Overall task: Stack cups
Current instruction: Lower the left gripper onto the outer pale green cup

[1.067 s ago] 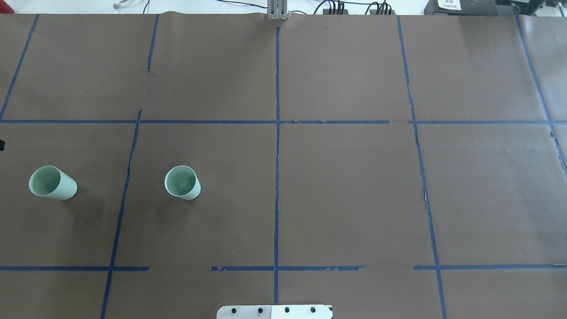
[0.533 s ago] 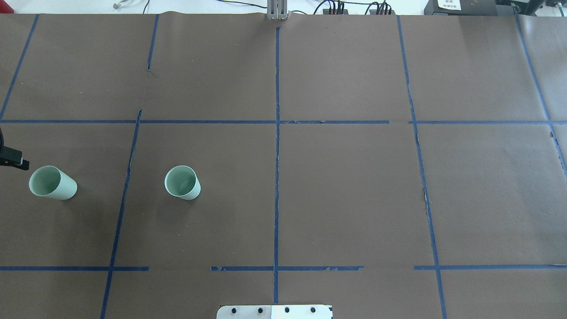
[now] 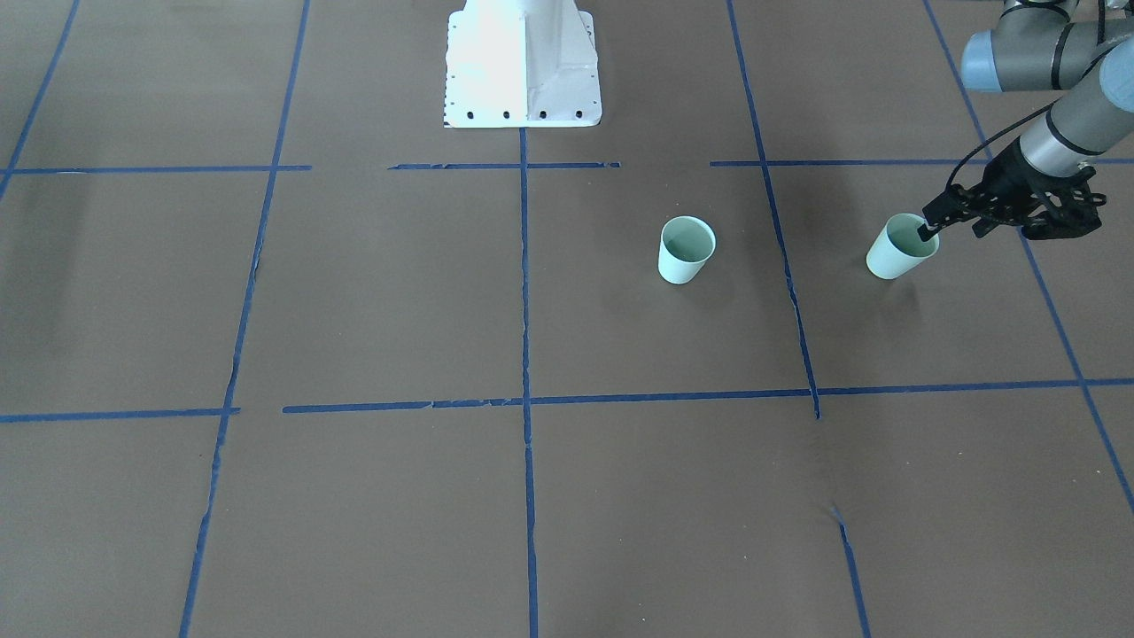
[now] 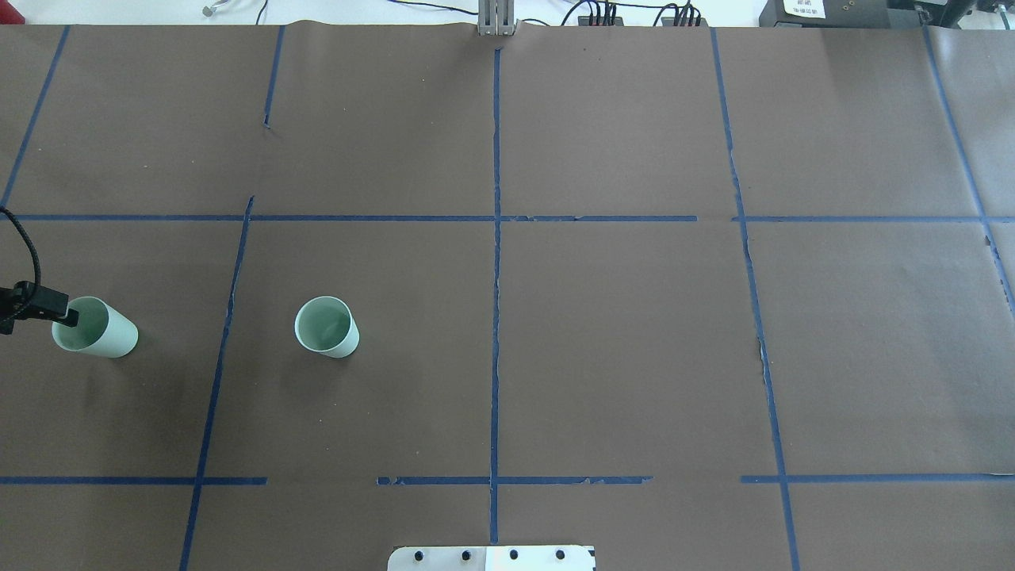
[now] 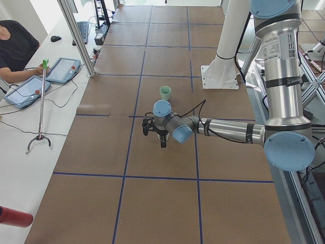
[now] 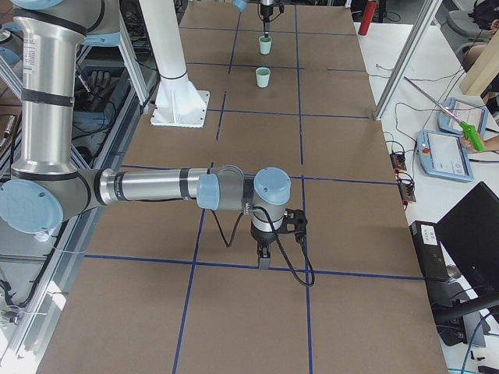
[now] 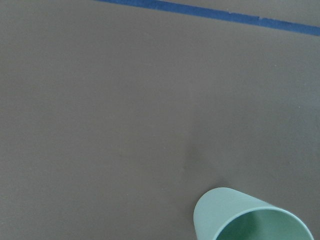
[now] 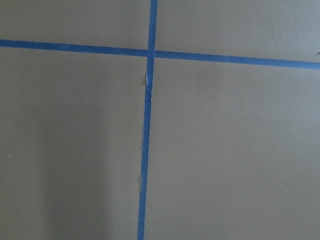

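Observation:
This mint-green cup needs to be stacked into the other cup (image 3: 687,239). My left gripper should grab the mint-green cup by its rim (image 3: 901,218) next.
Two pale mint-green cups stand upright and apart on the brown table. The left cup (image 4: 99,329) (image 3: 899,248) is near the table's left end. The other cup (image 4: 327,327) (image 3: 687,250) stands further toward the middle. My left gripper (image 3: 988,223) (image 4: 28,309) is open beside the left cup, on its outer side. One black fingertip (image 3: 928,232) is over that cup's rim. The left wrist view shows this cup's side and part of its rim (image 7: 250,217). My right gripper (image 6: 265,257) points down over the table's far right part. I cannot tell whether it is open or shut.
The white robot base plate (image 3: 523,62) (image 4: 492,557) sits at the table's near middle edge. Blue tape lines (image 4: 496,277) divide the brown cover into squares. A side table with tablets (image 5: 30,86) and an operator lies beyond the far edge.
My left gripper has come in from the left edge toward the left cup, and one finger is now over its rim. Neither cup has moved.

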{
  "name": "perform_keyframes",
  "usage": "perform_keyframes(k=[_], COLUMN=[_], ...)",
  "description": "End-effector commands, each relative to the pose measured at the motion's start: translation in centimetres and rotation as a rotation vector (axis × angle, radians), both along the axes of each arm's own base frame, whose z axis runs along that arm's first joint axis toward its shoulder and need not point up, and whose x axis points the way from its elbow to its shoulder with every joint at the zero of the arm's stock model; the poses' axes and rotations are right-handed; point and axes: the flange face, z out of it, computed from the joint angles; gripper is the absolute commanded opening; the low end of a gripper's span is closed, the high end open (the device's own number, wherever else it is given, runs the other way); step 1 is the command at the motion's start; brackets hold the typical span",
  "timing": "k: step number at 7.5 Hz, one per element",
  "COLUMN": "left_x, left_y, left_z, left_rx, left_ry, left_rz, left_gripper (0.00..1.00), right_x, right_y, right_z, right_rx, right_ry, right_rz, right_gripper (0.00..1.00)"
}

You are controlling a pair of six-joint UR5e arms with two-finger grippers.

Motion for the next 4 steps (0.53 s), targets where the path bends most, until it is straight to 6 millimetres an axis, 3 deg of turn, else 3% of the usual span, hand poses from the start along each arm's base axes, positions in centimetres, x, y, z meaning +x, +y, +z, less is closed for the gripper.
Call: perform_keyframes(k=[1,2,4], left_x=[1.91,2.54,2.77], left_y=[0.03,-0.01,-0.45], left_z=[-0.29,-0.16,0.47], left_rx=[0.003,0.002,0.021], left_ry=[0.004,0.003,-0.041], left_rz=[0.032,0.042,0.007], left_gripper=[1.00,0.95,0.38], right_x=[0.00,0.00,0.00], right_y=[-0.01,0.01,-0.01], right_z=[-0.01,0.01,-0.01], right_rx=[0.001,-0.001,0.001], right_ry=[0.000,0.000,0.000], right_rz=[0.000,0.000,0.000], right_gripper=[1.00,1.00,1.00])
